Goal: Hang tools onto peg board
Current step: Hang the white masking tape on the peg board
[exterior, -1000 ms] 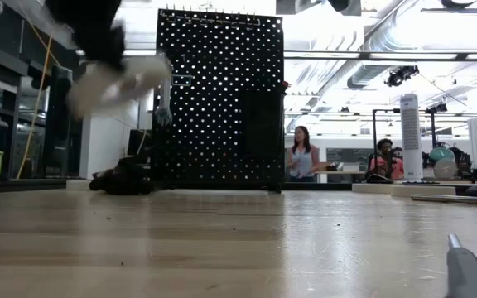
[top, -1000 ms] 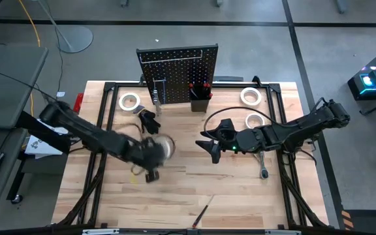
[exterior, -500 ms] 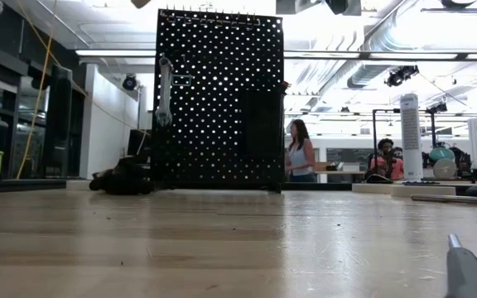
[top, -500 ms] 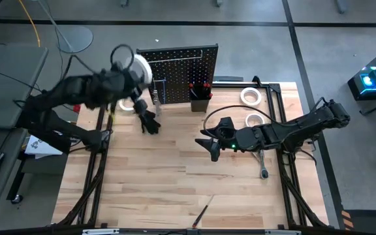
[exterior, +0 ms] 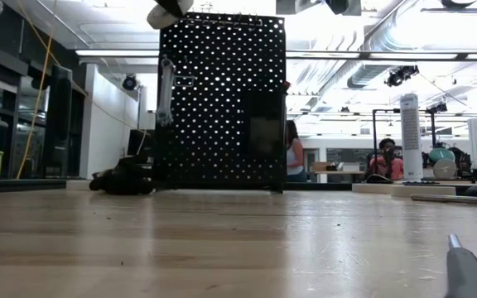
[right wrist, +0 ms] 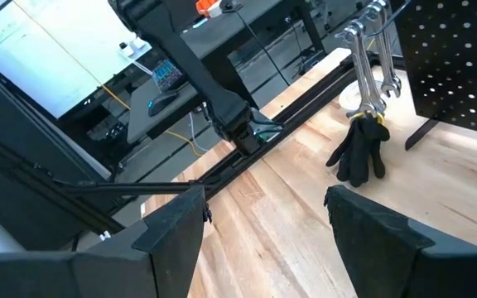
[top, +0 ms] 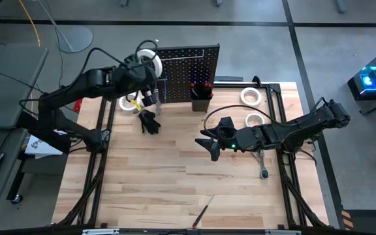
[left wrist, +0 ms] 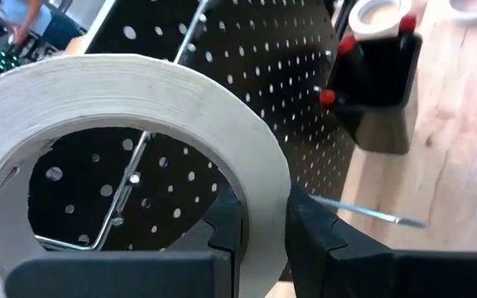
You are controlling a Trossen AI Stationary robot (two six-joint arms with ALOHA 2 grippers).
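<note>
The wire hook (left wrist: 128, 177) shows through the tape roll's hole, but the roll (left wrist: 259, 157) isn't hanging on it yet, so the robot should move the tape roll toward the peg board before its left gripper lets go of it.
The black peg board (top: 183, 70) stands upright at the table's far edge, with silver wrenches (top: 156, 96) hanging on it and a small bin (top: 200, 99) of red-handled screwdrivers on its front. My left gripper (top: 144, 66) is raised at the board's upper left corner, shut on a white tape roll (top: 149, 57). In the left wrist view a wire hook (left wrist: 131, 178) on the board shows through the roll's (left wrist: 139, 91) hole. My right gripper (top: 209, 146) hovers open over the table's middle, nothing between its fingers (right wrist: 371, 223). My left gripper holds the tape roll by its wall (left wrist: 259, 199), one finger (left wrist: 222, 228) inside the hole and one finger (left wrist: 325, 240) outside. The roll stands on edge above the fingers, its hole facing the peg board, lifted clear of the table.
Loose tape rolls lie at the far left (top: 128, 102) and far right (top: 250, 96), (top: 256, 121). A black glove (top: 149, 121) lies in front of the board. A silver ratchet (top: 264, 171) lies at the right, a slim screwdriver (top: 201, 213) near the front edge.
My left gripper has risen from the table's left middle and swung toward the far edge, up to the peg board's upper left corner, turning as it went. The tape roll went with it, staying clear of the table.
</note>
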